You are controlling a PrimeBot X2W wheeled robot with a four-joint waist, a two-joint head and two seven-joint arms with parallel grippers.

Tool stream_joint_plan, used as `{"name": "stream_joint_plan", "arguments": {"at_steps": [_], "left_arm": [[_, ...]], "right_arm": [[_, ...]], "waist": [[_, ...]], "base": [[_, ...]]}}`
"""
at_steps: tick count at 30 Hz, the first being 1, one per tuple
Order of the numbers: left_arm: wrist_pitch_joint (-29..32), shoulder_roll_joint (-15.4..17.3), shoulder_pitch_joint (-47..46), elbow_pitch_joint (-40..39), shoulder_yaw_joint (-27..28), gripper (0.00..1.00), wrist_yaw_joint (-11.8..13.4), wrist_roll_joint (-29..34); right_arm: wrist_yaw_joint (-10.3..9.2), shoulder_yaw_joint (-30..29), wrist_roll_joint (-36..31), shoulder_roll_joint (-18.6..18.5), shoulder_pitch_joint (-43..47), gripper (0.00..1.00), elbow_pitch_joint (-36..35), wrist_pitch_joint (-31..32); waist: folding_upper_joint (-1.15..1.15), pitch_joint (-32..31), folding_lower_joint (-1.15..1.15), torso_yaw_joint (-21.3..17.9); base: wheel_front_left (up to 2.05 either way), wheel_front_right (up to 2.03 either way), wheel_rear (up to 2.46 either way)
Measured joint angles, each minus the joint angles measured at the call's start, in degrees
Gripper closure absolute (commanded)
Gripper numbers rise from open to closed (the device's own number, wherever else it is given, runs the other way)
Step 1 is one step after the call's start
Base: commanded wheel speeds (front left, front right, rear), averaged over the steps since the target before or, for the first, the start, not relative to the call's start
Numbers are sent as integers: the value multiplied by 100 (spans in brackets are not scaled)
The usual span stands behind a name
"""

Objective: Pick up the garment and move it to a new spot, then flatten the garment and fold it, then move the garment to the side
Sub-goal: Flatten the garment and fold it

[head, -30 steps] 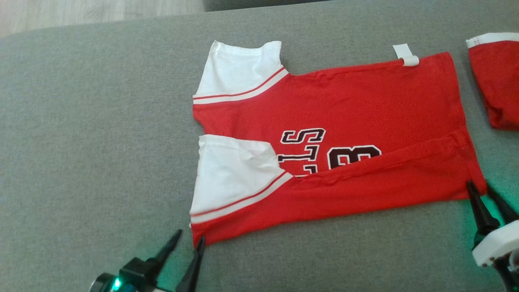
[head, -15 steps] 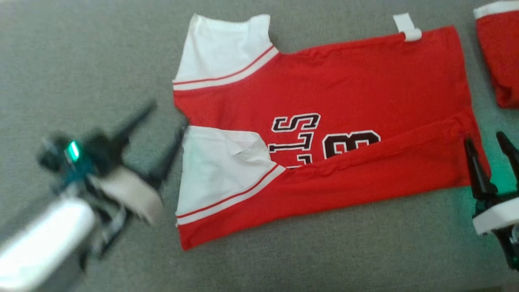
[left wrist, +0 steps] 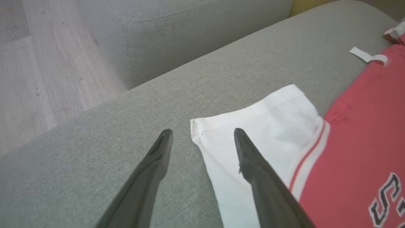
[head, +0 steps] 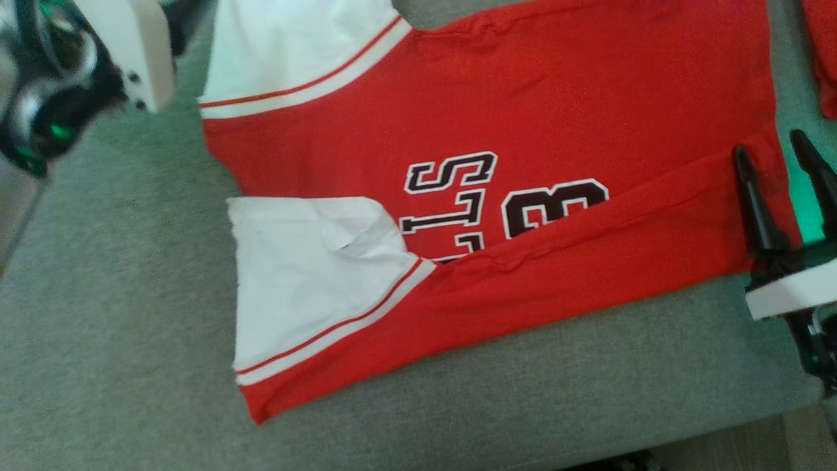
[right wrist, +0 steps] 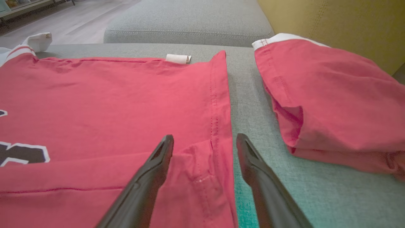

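I need to fold the jersey over its print (right wrist: 22,152) next, so I need to grip its red hem with my right gripper by its corner with the side seam (right wrist: 219,57).
The garment (head: 523,118) is a red jersey with white sleeves and a black print, lying flat on the grey sofa cushion (head: 118,314). Its near long edge is folded up over the print. My left gripper (left wrist: 202,132) is open at the far white sleeve (left wrist: 269,126), one fingertip over the sleeve's corner and the other over bare cushion. The pale housing of the left wrist (head: 131,52) shows at the top left of the head view. My right gripper (head: 778,163) is open and straddles the hem's side edge (right wrist: 218,126), holding nothing.
A second red garment (right wrist: 332,95), folded, lies just right of the hem (head: 825,59). A yellow-green backrest (right wrist: 332,25) rises behind it. Wooden floor (left wrist: 38,79) and another grey cushion (left wrist: 190,31) lie beyond the left sleeve. The cushion's front edge (head: 719,425) is near.
Both grippers have opened. The left arm has swung from the garment's near corner up to the far sleeve. The head camera has tilted, shifting the whole picture.
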Motion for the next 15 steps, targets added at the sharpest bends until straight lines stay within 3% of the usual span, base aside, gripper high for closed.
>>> {"name": "stream_joint_plan", "arguments": {"at_steps": [9, 15], "left_arm": [[475, -75, -394, 790, 35, 0, -5, -157], [528, -56, -494, 942, -27, 0, -154, -105]], "right_arm": [[0, 103, -35, 97, -244, 0, 14, -14], [0, 162, 2, 125, -266, 0, 118, -82]], "waist": [[0, 347, -1, -331], [0, 464, -2, -467]], "base": [[0, 0, 0], [0, 0, 0]]}}
